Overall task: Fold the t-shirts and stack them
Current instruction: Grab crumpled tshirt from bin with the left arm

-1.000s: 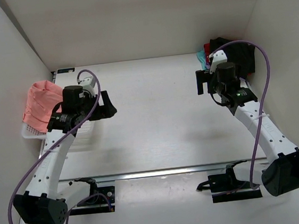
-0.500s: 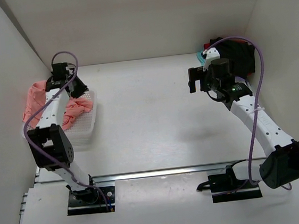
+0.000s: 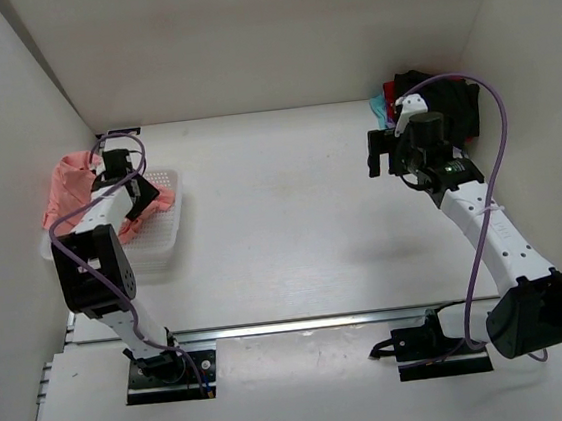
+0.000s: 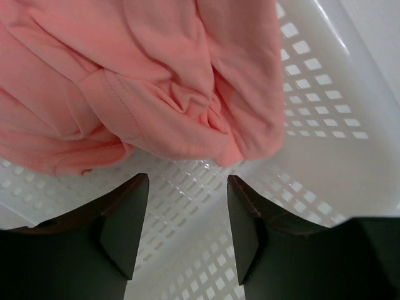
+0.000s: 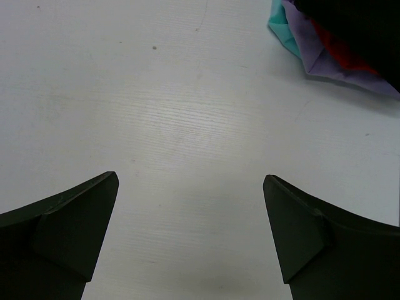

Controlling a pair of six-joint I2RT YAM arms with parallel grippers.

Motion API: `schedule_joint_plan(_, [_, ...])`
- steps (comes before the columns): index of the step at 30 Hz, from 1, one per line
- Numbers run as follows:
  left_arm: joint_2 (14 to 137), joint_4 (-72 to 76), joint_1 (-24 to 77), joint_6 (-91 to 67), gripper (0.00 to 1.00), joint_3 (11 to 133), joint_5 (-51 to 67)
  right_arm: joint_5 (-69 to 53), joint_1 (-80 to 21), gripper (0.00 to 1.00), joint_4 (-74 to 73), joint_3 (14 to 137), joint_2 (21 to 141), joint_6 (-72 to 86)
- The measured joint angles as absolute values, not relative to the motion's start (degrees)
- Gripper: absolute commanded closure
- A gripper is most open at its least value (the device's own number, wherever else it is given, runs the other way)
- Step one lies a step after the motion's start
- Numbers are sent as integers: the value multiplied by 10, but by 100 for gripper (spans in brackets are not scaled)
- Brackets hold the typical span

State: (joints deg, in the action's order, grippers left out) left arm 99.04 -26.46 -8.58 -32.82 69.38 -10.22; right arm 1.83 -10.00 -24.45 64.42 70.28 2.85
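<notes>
My left gripper should grab the salmon-pink t-shirt (image 3: 69, 184) by its stitched hem fold nearest the fingers, to spread it flat for folding.
A wrinkled salmon-pink t-shirt (image 3: 69, 184) lies bunched in the white mesh basket (image 3: 163, 235) at the left. In the left wrist view the shirt (image 4: 156, 81) fills the top, just beyond my open left gripper (image 4: 187, 206), which hangs inside the basket and holds nothing. The left gripper (image 3: 136, 190) shows from above over the basket. A stack of folded black, red, teal and purple t-shirts (image 3: 451, 102) sits at the back right corner. My right gripper (image 3: 383, 151) is open and empty over bare table, left of the stack; its wrist view shows the stack's edge (image 5: 331, 44).
White walls close in the table at left, back and right. The basket's mesh floor (image 4: 312, 125) and rim lie under the left gripper. A metal rail (image 3: 303, 324) runs across the near edge by the arm bases.
The left arm swung from beside the basket to over it and has come lower, close to the pink shirt. The right gripper shifted slightly left, then back toward the stack.
</notes>
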Motion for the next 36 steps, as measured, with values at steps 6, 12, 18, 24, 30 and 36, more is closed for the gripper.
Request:
schedule_joint_plan(6, [1031, -237, -89, -328, 35, 693, -132, 15, -94, 1, -249, 638, 703, 28])
schedule_joint_plan(12, [1094, -231, -92, -333, 100, 702, -145, 13, -92, 0, -250, 638, 703, 28])
schedule_joint_plan(18, [1085, -244, -99, -340, 100, 735, -140, 10, -93, 0, -254, 638, 703, 28])
schedule_joint_plan(24, [1016, -272, -75, -334, 100, 884, -128, 2, -98, 1, -252, 629, 688, 31])
schedule_joint_plan(30, [916, -142, 33, -357, 100, 1044, 22, -10, -102, 1, -252, 595, 642, 41])
schedule_joint_plan(36, [911, -75, 213, -398, 100, 1143, 209, -18, -104, 1, -246, 565, 598, 52])
